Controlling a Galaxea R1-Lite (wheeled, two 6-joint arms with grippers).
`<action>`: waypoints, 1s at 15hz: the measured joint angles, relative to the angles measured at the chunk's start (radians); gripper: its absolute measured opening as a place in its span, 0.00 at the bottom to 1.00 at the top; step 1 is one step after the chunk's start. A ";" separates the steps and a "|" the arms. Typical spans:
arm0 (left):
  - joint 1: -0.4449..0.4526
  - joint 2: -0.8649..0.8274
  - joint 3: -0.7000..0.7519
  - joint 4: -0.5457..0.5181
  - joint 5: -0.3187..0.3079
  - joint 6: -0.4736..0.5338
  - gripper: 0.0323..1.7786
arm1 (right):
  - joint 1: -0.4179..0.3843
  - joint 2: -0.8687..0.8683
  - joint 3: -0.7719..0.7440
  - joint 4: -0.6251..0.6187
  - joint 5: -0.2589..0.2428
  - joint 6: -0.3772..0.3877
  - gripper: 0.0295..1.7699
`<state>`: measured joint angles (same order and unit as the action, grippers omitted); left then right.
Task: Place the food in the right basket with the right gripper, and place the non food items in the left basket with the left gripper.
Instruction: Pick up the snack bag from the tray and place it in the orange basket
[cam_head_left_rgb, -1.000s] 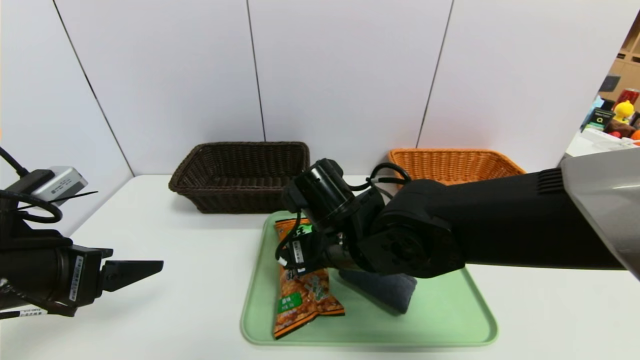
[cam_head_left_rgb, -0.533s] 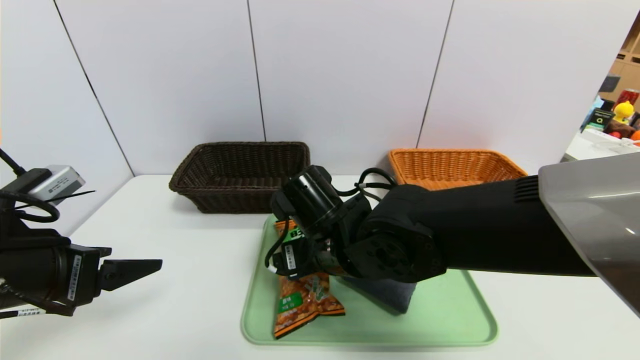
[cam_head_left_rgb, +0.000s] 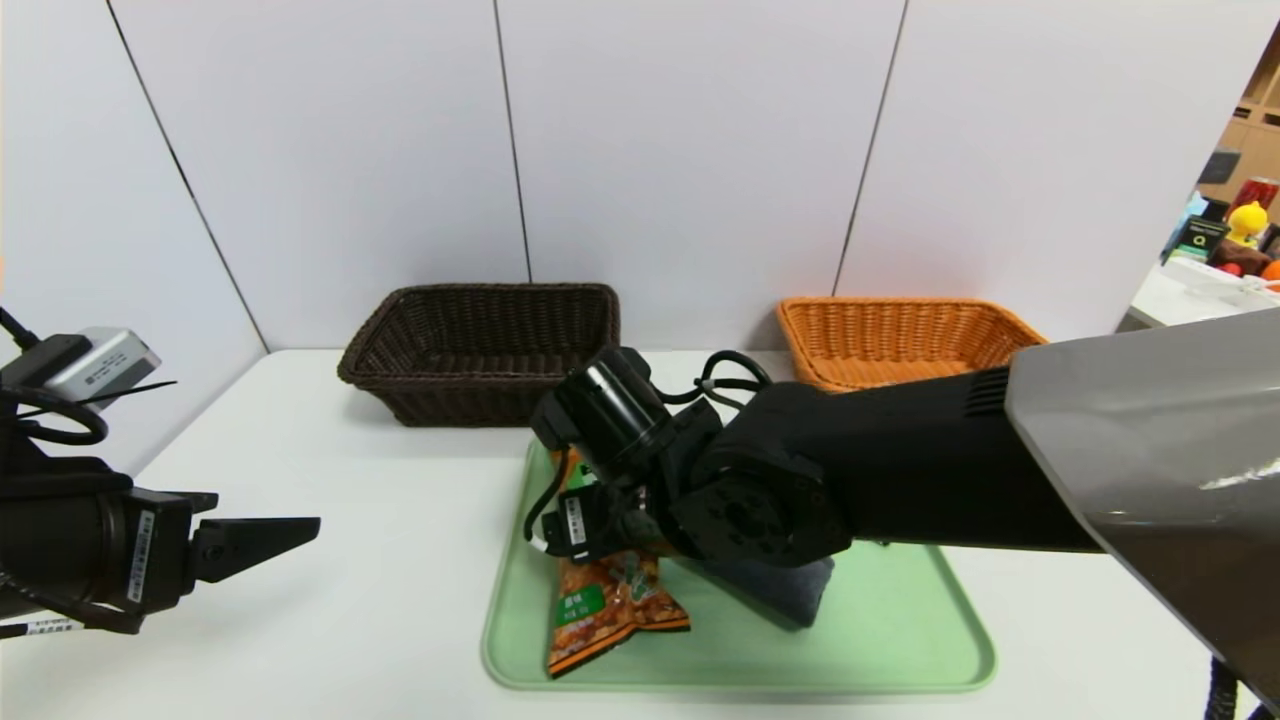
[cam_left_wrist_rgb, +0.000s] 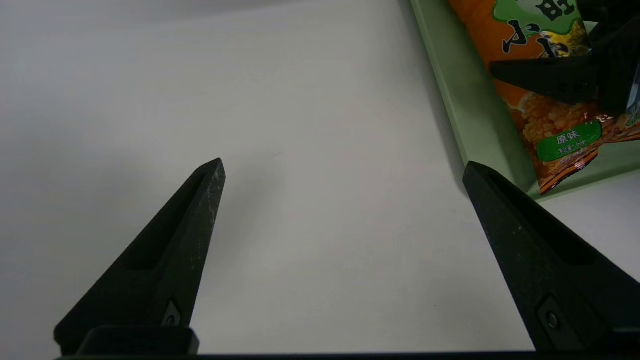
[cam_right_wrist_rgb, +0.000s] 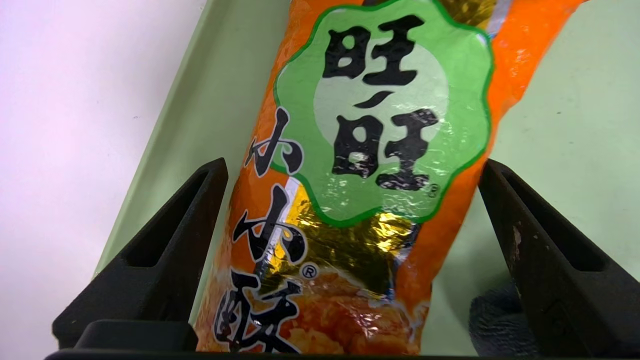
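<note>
The right gripper grabs the snack bag by its large green label (cam_head_left_rgb: 584, 475) next, to place the food in the right basket (cam_head_left_rgb: 905, 335).
The food, an orange snack bag (cam_head_left_rgb: 610, 610) with a green label, lies on the left side of a green tray (cam_head_left_rgb: 900, 640). My right gripper (cam_right_wrist_rgb: 353, 165) is open just above it, one black finger on each side of the bag (cam_right_wrist_rgb: 360, 150), not closed on it. In the head view the wrist hides those fingers. A dark grey rolled cloth (cam_head_left_rgb: 790, 585) lies next to the bag, partly under the right arm. My left gripper (cam_head_left_rgb: 300, 530) hovers open over bare table left of the tray, holding nothing. At the back stand the dark brown left basket (cam_head_left_rgb: 480, 350) and the orange-tan right basket (cam_head_left_rgb: 905, 335).
White wall panels close off the back and left of the white table (cam_head_left_rgb: 330, 600). The right arm spans the table from the right edge to the tray. Shelves with clutter (cam_head_left_rgb: 1230, 240) show at the far right.
The right wrist has moved left and lower over the snack bag. Both grippers stay open. The left arm has barely shifted.
</note>
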<state>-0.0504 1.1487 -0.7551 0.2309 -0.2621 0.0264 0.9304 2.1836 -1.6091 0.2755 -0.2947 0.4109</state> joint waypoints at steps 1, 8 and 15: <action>0.000 0.000 0.002 -0.001 0.000 0.000 0.95 | 0.002 0.005 -0.001 0.001 -0.001 0.000 0.97; 0.000 0.003 0.006 -0.003 -0.009 -0.001 0.95 | 0.006 0.023 -0.005 0.015 -0.007 -0.003 0.97; 0.000 0.010 0.006 -0.004 -0.009 0.000 0.95 | 0.012 0.028 -0.003 0.015 -0.009 -0.009 0.97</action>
<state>-0.0504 1.1583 -0.7489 0.2264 -0.2713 0.0260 0.9423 2.2119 -1.6121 0.2909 -0.3038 0.4015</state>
